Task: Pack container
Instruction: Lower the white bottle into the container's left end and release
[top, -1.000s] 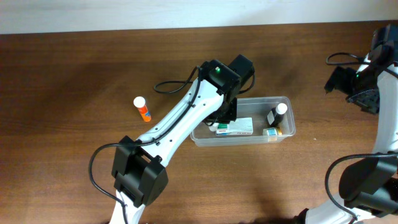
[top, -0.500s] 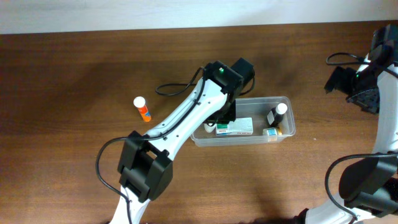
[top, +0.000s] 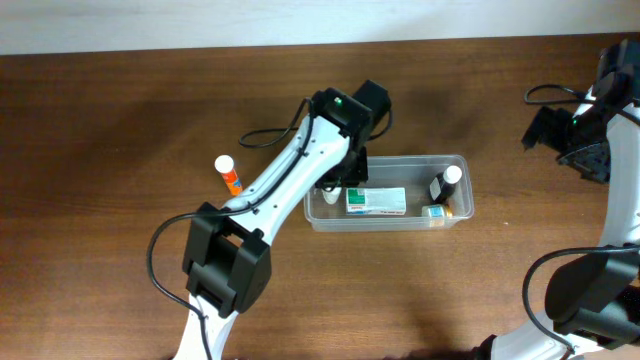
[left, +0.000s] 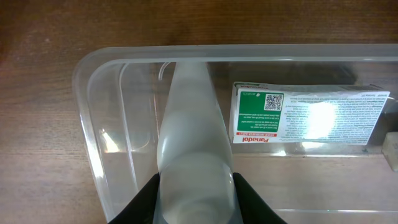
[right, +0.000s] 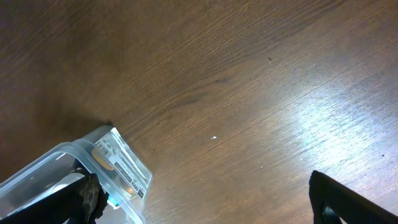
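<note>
The translucent white tube (left: 196, 143) points inside the rim of the container, over the free gap beside the box, so it is time for my left gripper to open now.
The clear plastic container (top: 455, 217) lies at mid table. It holds a white-and-green box (top: 376, 201) and small bottles (top: 446, 186) at its right end. My left gripper (top: 338, 183) hangs over the container's left end, shut on a translucent white tube (left: 196, 143) that points down into the tub (left: 87, 118), beside the box (left: 308, 115). My right gripper (top: 573, 135) is far right, open and empty (right: 205, 208). The right wrist view shows one container corner (right: 124, 165).
An orange bottle with a white cap (top: 229, 174) stands upright on the wooden table left of the container. A black cable (top: 268, 137) loops beside the left arm. Bare wood lies between the container and the right arm.
My left gripper has moved left along the container to its left end, uncovering the white-and-green box. The right arm has not moved.
</note>
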